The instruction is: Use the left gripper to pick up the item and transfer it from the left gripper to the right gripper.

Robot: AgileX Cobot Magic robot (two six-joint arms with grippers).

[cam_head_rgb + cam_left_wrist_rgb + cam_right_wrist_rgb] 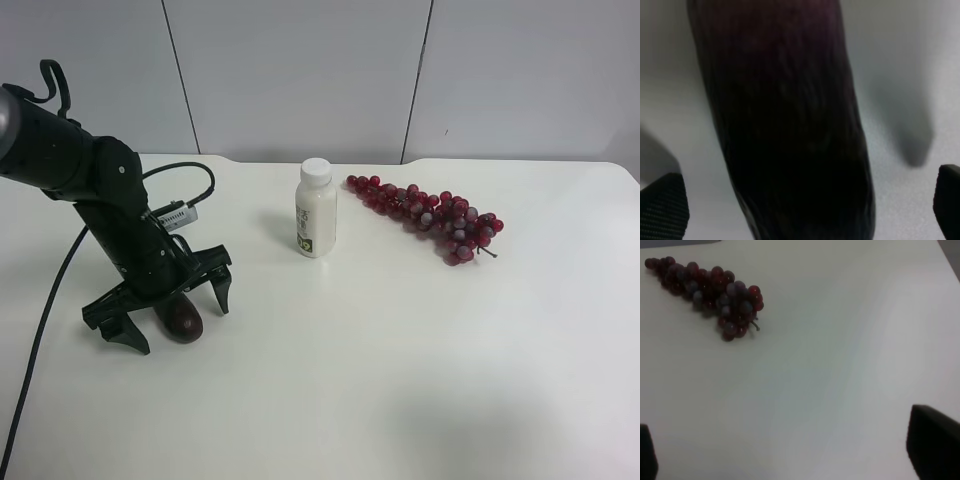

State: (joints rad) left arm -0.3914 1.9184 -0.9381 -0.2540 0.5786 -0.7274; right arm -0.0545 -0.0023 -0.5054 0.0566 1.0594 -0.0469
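Note:
The left gripper should next pass the eggplant over to the right gripper, so it should grab the eggplant by its thick rounded end [182,319].
The item, a dark purple eggplant [182,320], lies on the white table [400,390] at the exterior high view's left. The left gripper [181,324] is all black with wedge fingers. It is down over the eggplant, open, with one finger on each side. In the left wrist view the eggplant [790,125] fills the gap between the two fingertips [662,210], apart from both. Most of the eggplant's length is hidden under the arm. The right gripper [790,455] shows only in the right wrist view, as two dark fingertips [935,445] far apart, open and empty above bare table.
A white bottle [316,210] stands upright at the table's middle back. A red grape bunch [430,212] lies to its right and also shows in the right wrist view [710,292]. A black cable hangs from the left arm to the table's left edge.

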